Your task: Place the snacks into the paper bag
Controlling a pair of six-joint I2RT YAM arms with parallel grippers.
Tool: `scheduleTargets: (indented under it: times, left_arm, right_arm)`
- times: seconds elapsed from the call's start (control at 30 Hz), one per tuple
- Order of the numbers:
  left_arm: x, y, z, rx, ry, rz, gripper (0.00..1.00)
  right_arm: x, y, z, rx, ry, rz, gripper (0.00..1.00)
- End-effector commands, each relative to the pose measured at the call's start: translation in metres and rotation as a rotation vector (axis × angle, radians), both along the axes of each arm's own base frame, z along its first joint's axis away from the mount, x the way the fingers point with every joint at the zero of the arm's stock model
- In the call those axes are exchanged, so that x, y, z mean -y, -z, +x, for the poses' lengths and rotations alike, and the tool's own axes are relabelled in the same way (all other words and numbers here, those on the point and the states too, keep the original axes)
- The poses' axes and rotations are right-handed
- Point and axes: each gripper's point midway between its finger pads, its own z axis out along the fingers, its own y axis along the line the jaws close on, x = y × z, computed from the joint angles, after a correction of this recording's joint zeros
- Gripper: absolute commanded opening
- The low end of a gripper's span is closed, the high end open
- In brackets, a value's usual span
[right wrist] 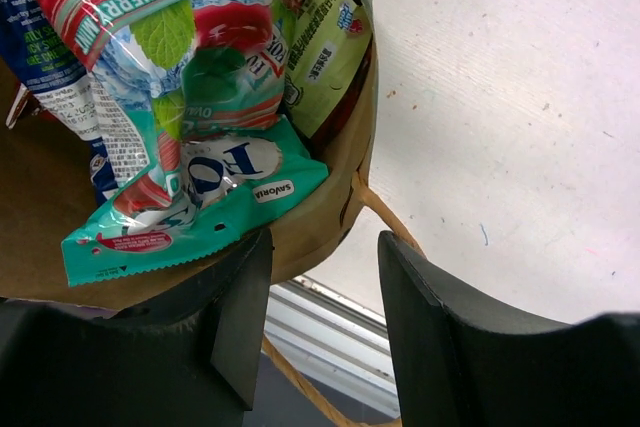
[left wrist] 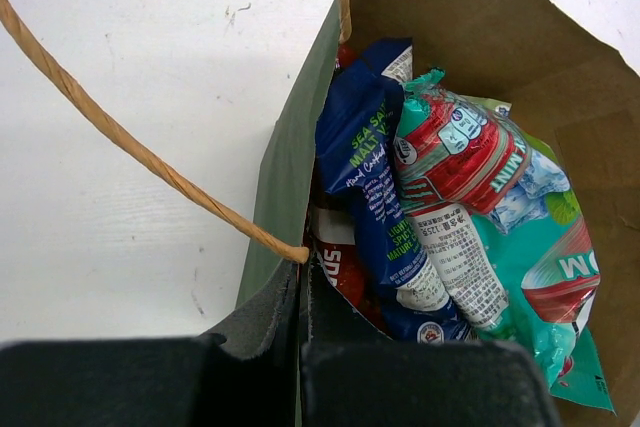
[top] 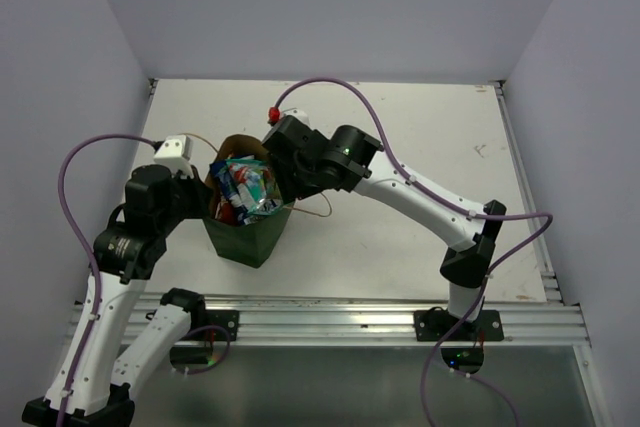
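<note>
My right gripper isn't ready to close on the bag's rim yet. It should lower about 3 cm and move back about 1 cm toward my base first, because the bag's rim is beyond my right gripper's fingers in the right wrist view.
The paper bag (top: 250, 242) stands upright at the table's left-centre, dark green outside (left wrist: 285, 157) and brown inside (right wrist: 320, 237). Several snacks stick out of it: a teal Fox's packet (top: 255, 187) (left wrist: 520, 247) (right wrist: 200, 197), a dark blue packet (left wrist: 365, 147), a red chip bag (left wrist: 345, 272) and a pale green packet (right wrist: 325, 47). My left gripper (top: 208, 199) (left wrist: 300, 292) is shut on the bag's left wall, just below a tan string handle (left wrist: 150, 157). My right gripper (top: 278, 185) (right wrist: 324, 239) hangs open over the bag's right rim, nothing pinched between its fingers.
A metal rail (top: 350, 317) runs along the table's near edge, close below the bag. Purple cables (top: 330, 84) loop above both arms. The bag's other string handle (right wrist: 385, 217) passes by my right fingers. White walls close in the table on three sides.
</note>
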Motion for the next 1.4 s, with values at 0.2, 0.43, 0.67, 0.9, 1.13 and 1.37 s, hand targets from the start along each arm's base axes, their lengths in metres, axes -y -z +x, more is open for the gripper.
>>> scheduleTargets:
  times: [0.2,0.43,0.67,0.9,1.13,1.37]
  left_arm:
    - [0.006,0.001,0.005,0.005,0.019,-0.005,0.0]
    - [0.007,0.005,0.007,0.0,0.021,-0.007,0.0]
    - [0.032,-0.023,0.01,0.079,0.11,-0.128,0.0]
    - [0.055,-0.051,0.013,0.13,0.17,-0.255,0.0]
    - [0.078,-0.06,0.016,0.166,0.208,-0.332,0.0]
    - [0.148,-0.054,0.009,0.131,0.261,-0.289,0.0]
  right_arm:
    - [0.016,-0.013,-0.001,0.023,0.031,0.006,0.51]
    - [-0.006,0.034,-0.007,-0.075,-0.025,-0.015,0.0]
    - [0.012,-0.009,0.007,0.032,0.013,-0.057,0.0]
    - [0.047,-0.057,0.014,0.099,0.105,-0.031,0.0]
    - [0.092,-0.054,0.017,0.099,0.197,-0.057,0.0]
    - [0.125,-0.044,0.022,0.079,0.267,-0.068,0.0]
